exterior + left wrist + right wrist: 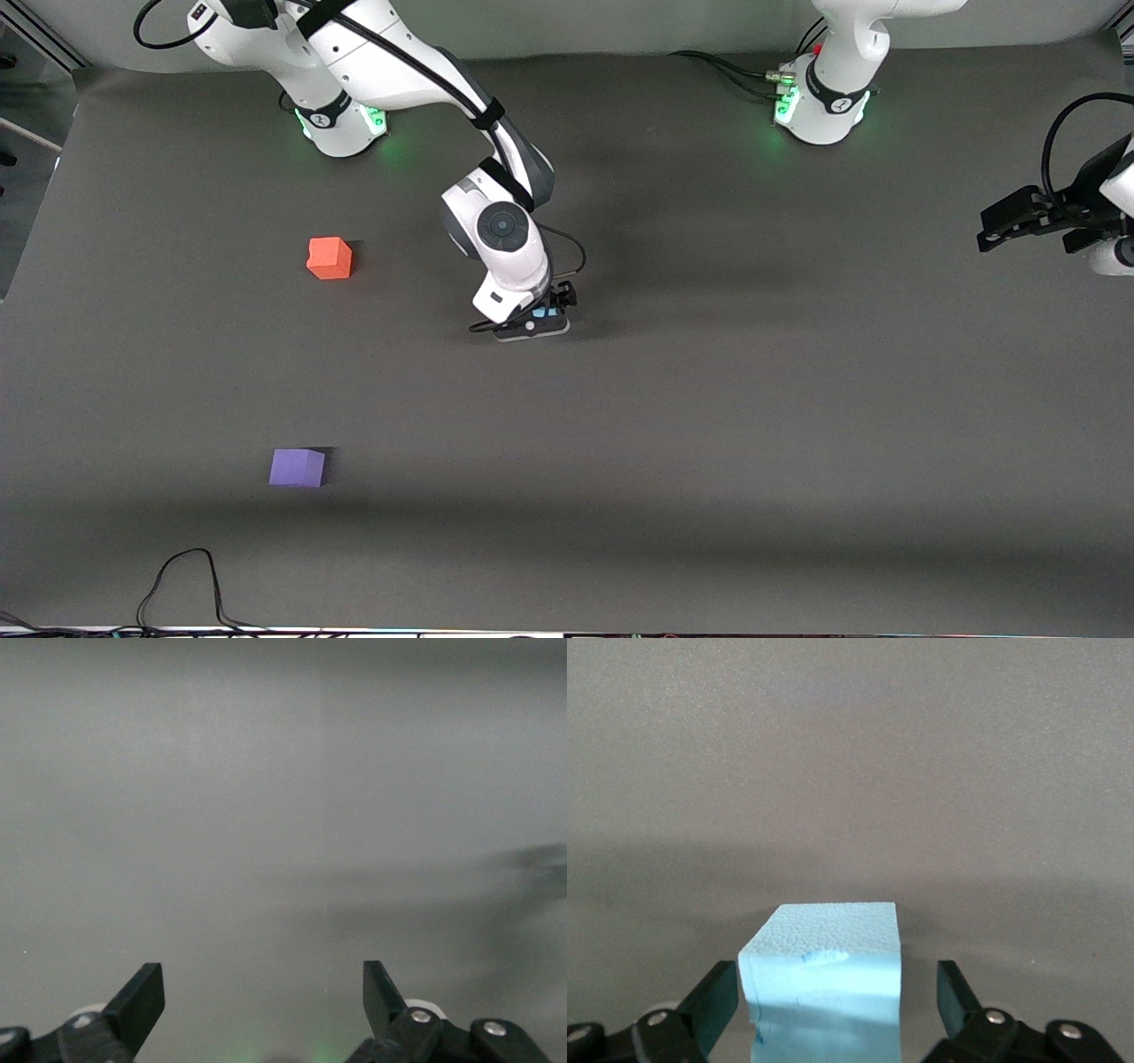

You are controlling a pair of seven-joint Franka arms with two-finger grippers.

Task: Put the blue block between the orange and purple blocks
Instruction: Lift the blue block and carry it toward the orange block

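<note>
My right gripper closes on the blue block now, since my fingers stand on either side of the block.
The blue block sits on the dark table mat between the open fingers of my right gripper, with a gap on at least one side. In the front view my right gripper is low at the table's middle, and only a sliver of the blue block shows under it. The orange block lies toward the right arm's end. The purple block lies nearer the front camera than the orange one. My left gripper waits, open and empty, above the left arm's end, and it also shows in the left wrist view.
A black cable loops on the mat by the edge nearest the front camera. The two arm bases stand along the edge farthest from the front camera.
</note>
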